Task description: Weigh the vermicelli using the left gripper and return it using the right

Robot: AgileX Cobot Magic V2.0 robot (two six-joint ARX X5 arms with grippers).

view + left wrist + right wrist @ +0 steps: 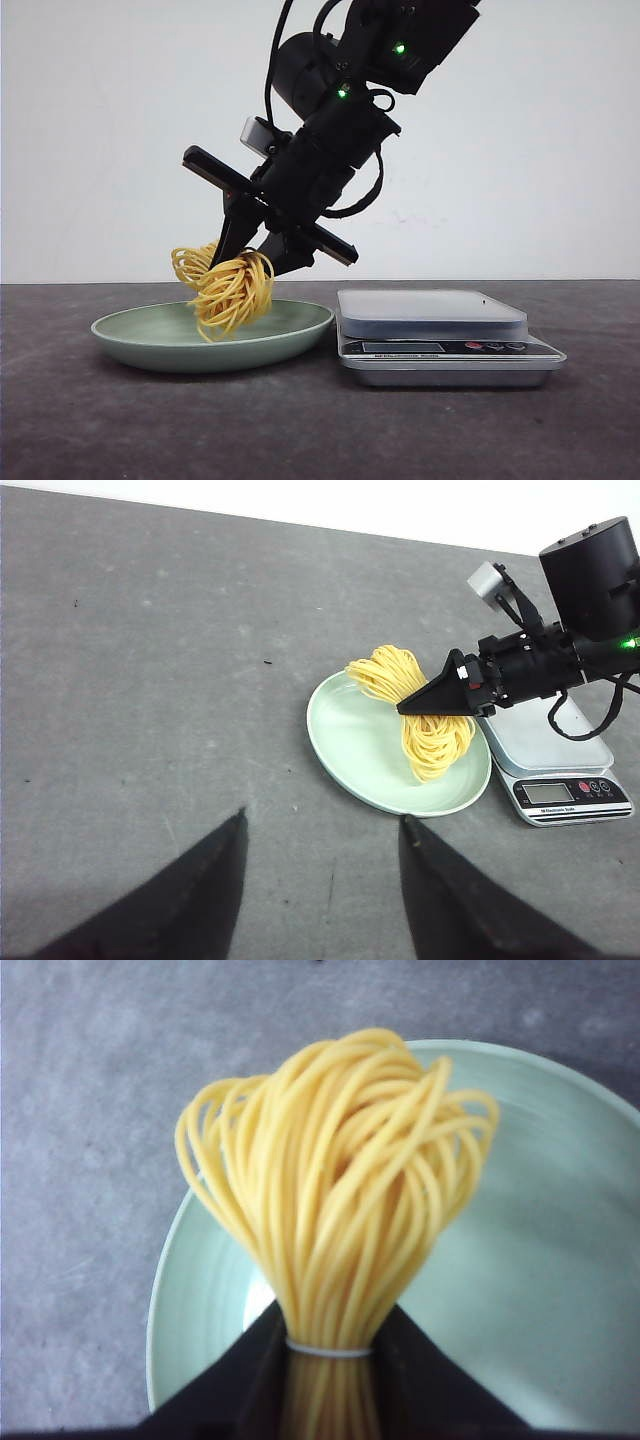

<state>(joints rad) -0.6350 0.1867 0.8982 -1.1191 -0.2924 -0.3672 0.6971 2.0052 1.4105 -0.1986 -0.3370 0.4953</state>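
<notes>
The vermicelli's lowest yellow pieces reach down inside the rim of the pale green plate (130, 335), so my right gripper opens next.
The vermicelli (228, 285) is a yellow nest bound by a thin white band, hanging over the pale green plate (130, 335). Its lowest strands reach down into the plate; I cannot tell whether they touch it. My right gripper (248, 262) is shut on the vermicelli, tilted down from the upper right. In the right wrist view the fingers (250, 1370) pinch the bundle (340, 1190) at the band, above the plate (560, 1260). My left gripper (322, 818) is open and empty over bare table, short of the plate (350, 750). It is out of the front view.
A silver digital kitchen scale (430, 310) stands right of the plate, almost touching its rim, with nothing on its platform; it also shows in the left wrist view (545, 740). The table (300, 430) is dark grey, with a white wall behind.
</notes>
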